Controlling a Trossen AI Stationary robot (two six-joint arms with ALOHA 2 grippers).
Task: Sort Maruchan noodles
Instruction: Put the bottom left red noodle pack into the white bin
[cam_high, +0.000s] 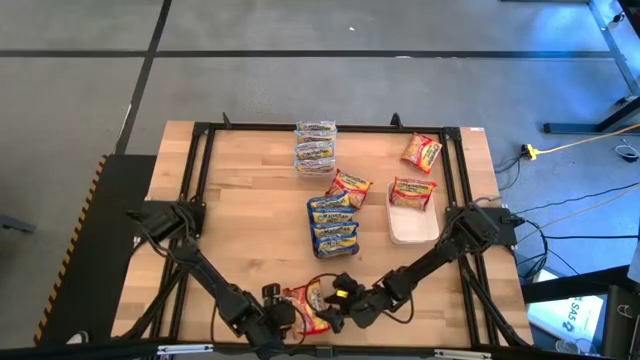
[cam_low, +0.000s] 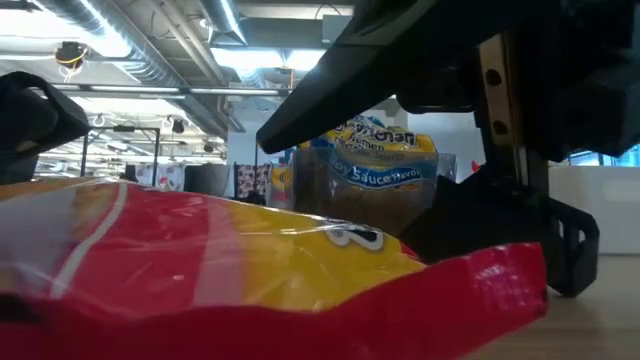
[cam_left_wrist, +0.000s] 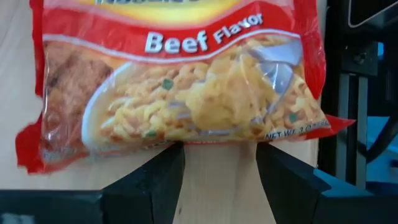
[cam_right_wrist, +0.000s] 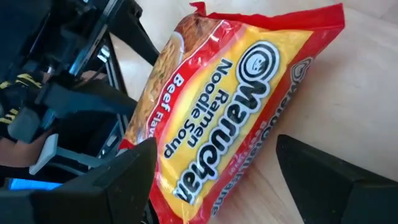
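Observation:
I need to grab the red noodles packet by its long red side next with my right gripper, and then I will sort the packet into the white tray (cam_high: 410, 226).
A red Beef-flavour Maruchan noodles packet (cam_high: 313, 308) lies flat on the wood near the table's front edge, between my two grippers. My left gripper (cam_high: 283, 316) is open. Its fingertips (cam_left_wrist: 169, 157) stand at the packet's long side (cam_left_wrist: 214, 138), with bare wood between them. My right gripper (cam_high: 342, 298) is wide open and comes from the right. In the right wrist view the packet (cam_right_wrist: 230, 106) lies between its fingers, and the far finger (cam_right_wrist: 336, 168) stands clear of it. In the low view the packet (cam_low: 250, 270) fills the foreground. My left gripper's fingertips stand right at the packet's long side edge (cam_left_wrist: 186, 142); I cannot tell whether they touch it. My right gripper's one finger (cam_right_wrist: 124, 174) covers the packet's short red end.
Blue-banded packets are stacked at the table's middle (cam_high: 333, 222) and more packets at the far edge (cam_high: 315, 146). An orange packet (cam_high: 350, 187) lies between them. To the right, one packet (cam_high: 422, 150) lies loose and another (cam_high: 412, 192) rests on a white tray (cam_high: 412, 230).

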